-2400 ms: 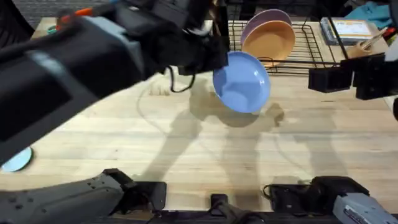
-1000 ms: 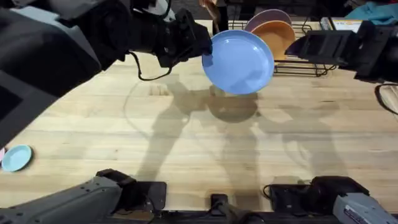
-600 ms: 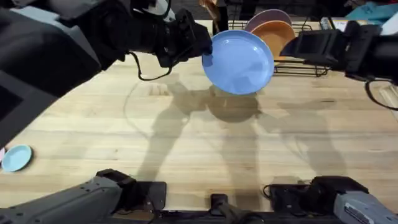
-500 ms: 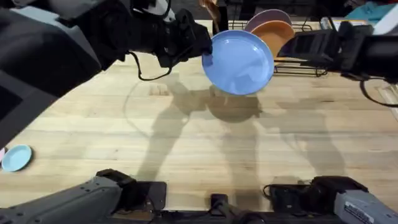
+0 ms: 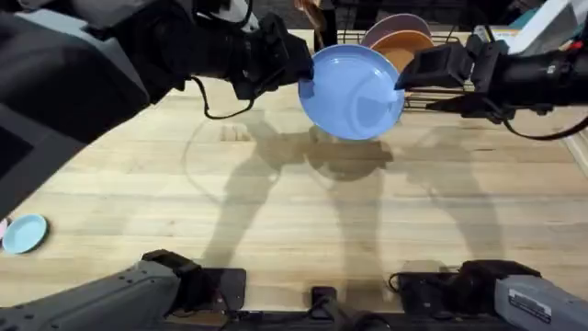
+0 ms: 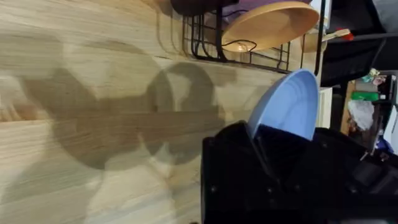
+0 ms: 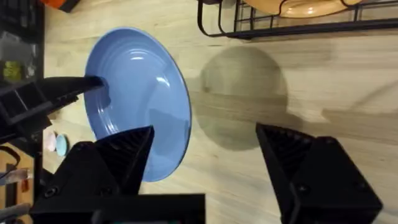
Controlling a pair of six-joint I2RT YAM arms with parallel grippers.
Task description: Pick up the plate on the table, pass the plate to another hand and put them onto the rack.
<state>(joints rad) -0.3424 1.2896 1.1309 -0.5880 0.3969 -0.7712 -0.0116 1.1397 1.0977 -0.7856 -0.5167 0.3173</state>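
The light-blue plate has to go in the wire rack, so my right gripper will grab it next by its free rim (image 5: 401, 96).
The light-blue plate (image 5: 354, 92) hangs tilted above the table (image 5: 276, 221), in front of the rack (image 5: 459, 87). My left gripper (image 5: 303, 75) is shut on its left rim. In the left wrist view the plate (image 6: 287, 102) rises out of that gripper (image 6: 273, 134). My right gripper (image 5: 404, 81) is open at the plate's right rim. In the right wrist view the plate (image 7: 134, 106) faces the camera, its near edge beside the open right gripper (image 7: 205, 134), and the left fingers (image 7: 68, 90) clamp the far rim.
The black wire rack holds an orange plate (image 5: 404, 51) and a purple plate (image 5: 397, 26) upright. A small light-blue dish (image 5: 24, 233) lies at the table's left edge. Clutter sits behind the rack at the back right.
My right gripper has moved left from the rack's side up to the plate's right rim. The left gripper holds the plate still after lifting and turning it.
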